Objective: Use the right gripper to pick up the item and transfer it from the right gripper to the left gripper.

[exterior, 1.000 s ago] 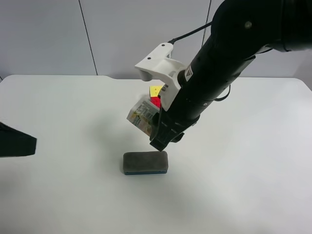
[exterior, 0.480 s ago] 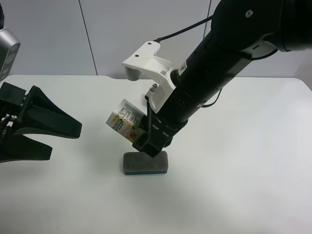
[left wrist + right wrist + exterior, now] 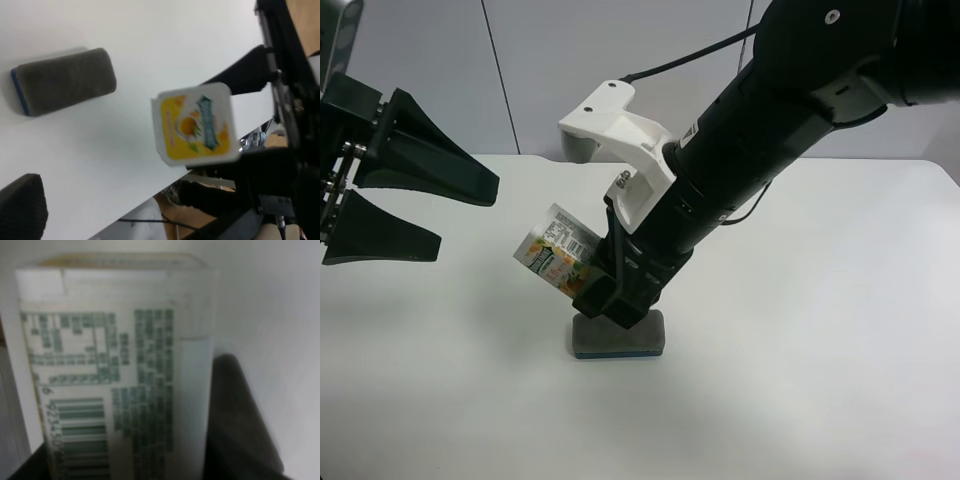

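Note:
The drink carton needs to go from my right gripper to my left gripper next, so my left gripper should grab the carton by the end (image 3: 536, 233) opposite its barcode.
The item (image 3: 556, 260), a small drink carton with barcode print and an orange fruit face, hangs tilted above the table. My right gripper (image 3: 604, 288), on the thick black arm with the white bracket (image 3: 610, 125), is shut on it. The right wrist view is filled by the item's barcode face (image 3: 120, 380), with the dark-grey eraser (image 3: 240, 435) beside it. My left gripper (image 3: 470, 218) stands open at the exterior high view's left, jaws wide and pointing at the item, a gap away. The left wrist view shows the item's end face (image 3: 195, 130) straight ahead.
A flat dark-grey eraser block (image 3: 618, 335) lies on the white table (image 3: 820, 380) right under the right gripper; it also shows as the eraser (image 3: 65, 80) in the left wrist view. A grey wall stands behind the table.
The left gripper has come in from the view's left edge and risen, open. The right arm has carried the item leftward toward it, now hiding the cube behind it.

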Tool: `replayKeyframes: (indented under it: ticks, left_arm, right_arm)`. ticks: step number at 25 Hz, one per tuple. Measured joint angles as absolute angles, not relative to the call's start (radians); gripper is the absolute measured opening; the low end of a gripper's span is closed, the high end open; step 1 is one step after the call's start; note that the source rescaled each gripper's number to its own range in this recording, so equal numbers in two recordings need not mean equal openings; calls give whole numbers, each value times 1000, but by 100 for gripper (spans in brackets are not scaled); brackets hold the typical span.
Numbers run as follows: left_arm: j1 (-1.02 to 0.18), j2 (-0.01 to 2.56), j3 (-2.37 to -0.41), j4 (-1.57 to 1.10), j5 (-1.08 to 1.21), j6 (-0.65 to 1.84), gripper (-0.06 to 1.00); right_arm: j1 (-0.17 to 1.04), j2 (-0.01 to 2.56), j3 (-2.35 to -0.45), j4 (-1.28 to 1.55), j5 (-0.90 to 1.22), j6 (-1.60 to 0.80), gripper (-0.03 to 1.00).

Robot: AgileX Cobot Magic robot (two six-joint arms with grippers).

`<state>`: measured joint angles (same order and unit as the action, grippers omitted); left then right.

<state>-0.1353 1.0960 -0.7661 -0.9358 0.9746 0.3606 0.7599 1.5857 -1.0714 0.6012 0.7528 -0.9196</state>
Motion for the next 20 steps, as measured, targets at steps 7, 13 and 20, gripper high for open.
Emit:
replayKeyframes:
  ticks: [7, 13, 20]
  left_arm:
    - [-135, 1183, -769, -959, 977, 363, 100]
    - [-135, 1236, -769, -1021, 1016, 412, 100]
    - [-135, 1238, -769, -1008, 1080, 416, 100]
  right_arm:
    - [774, 1586, -1071, 683, 737, -1026, 1]
    - [854, 1586, -1071, 685, 678, -1045, 1]
    - [861, 1586, -1071, 676, 605, -1045, 1]
